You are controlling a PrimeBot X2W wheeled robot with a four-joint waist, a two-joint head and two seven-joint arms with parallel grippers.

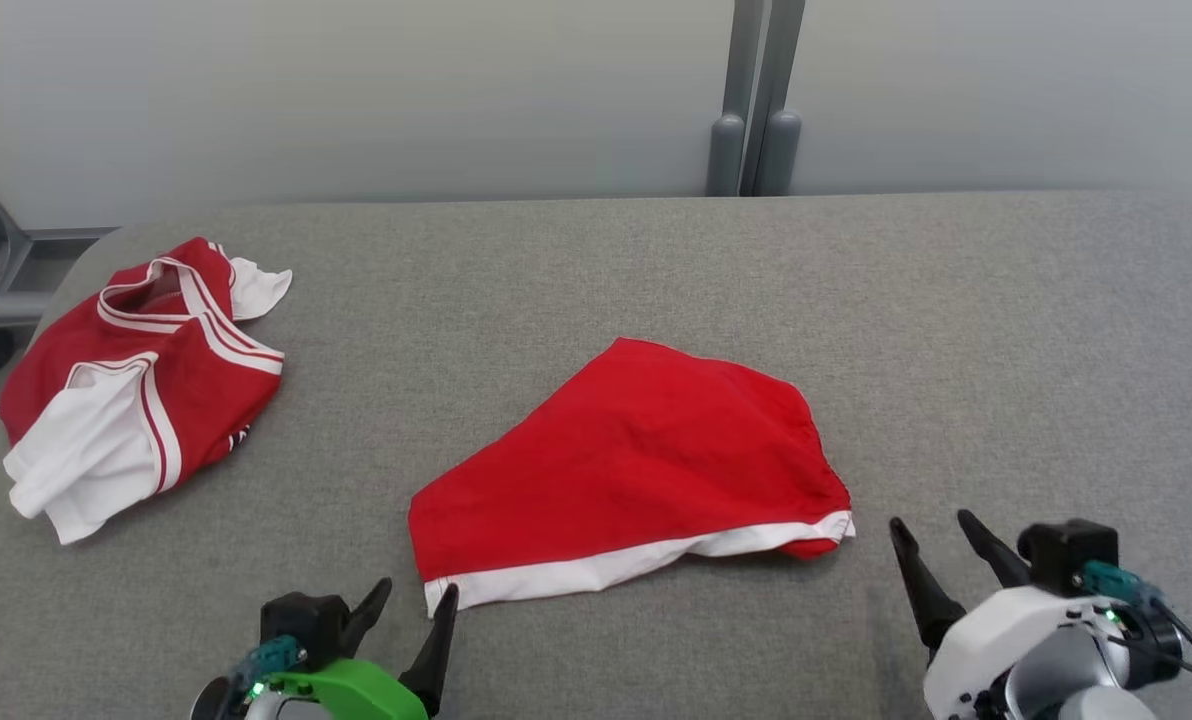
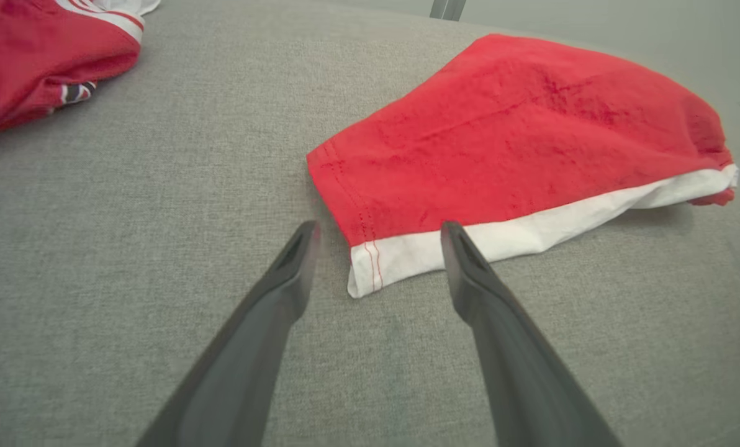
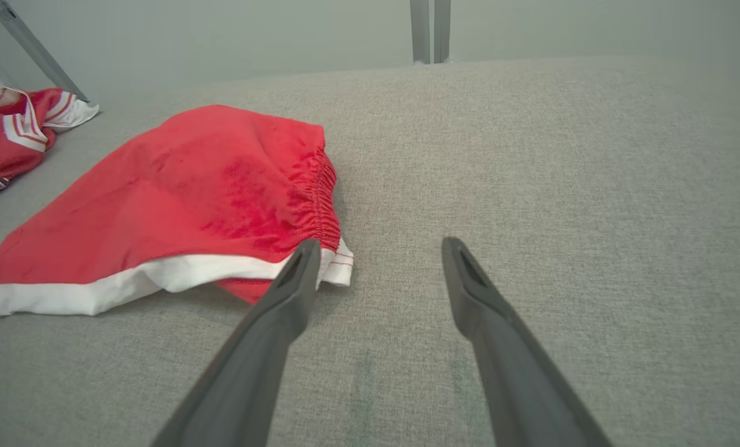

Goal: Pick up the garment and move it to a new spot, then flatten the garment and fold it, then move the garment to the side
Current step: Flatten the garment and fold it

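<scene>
My right gripper will next pinch the shorts (image 1: 628, 462) (image 3: 174, 197) at the white corner of the waistband. The waistband bunches up off the table there, while the leg hem at the other end lies flat.
The garment (image 1: 636, 465), red shorts with a white side stripe, lies folded over in the middle of the grey table (image 1: 1006, 330). Its near left corner is just ahead of my left gripper (image 1: 418, 590), which stands open and empty; in the left wrist view that corner of the garment (image 2: 506, 143) lies between the spread fingers of the left gripper (image 2: 379, 230). My right gripper (image 1: 931, 525) is open and empty too, just right of the elastic waistband end. In the right wrist view the garment (image 3: 177, 192) is left of the right gripper (image 3: 379, 245).
A second piece of clothing, a red and white jersey (image 1: 136, 385), lies crumpled at the table's far left edge. A grey post (image 1: 756, 100) stands behind the table against the pale wall. The right third of the table is bare grey fabric.
</scene>
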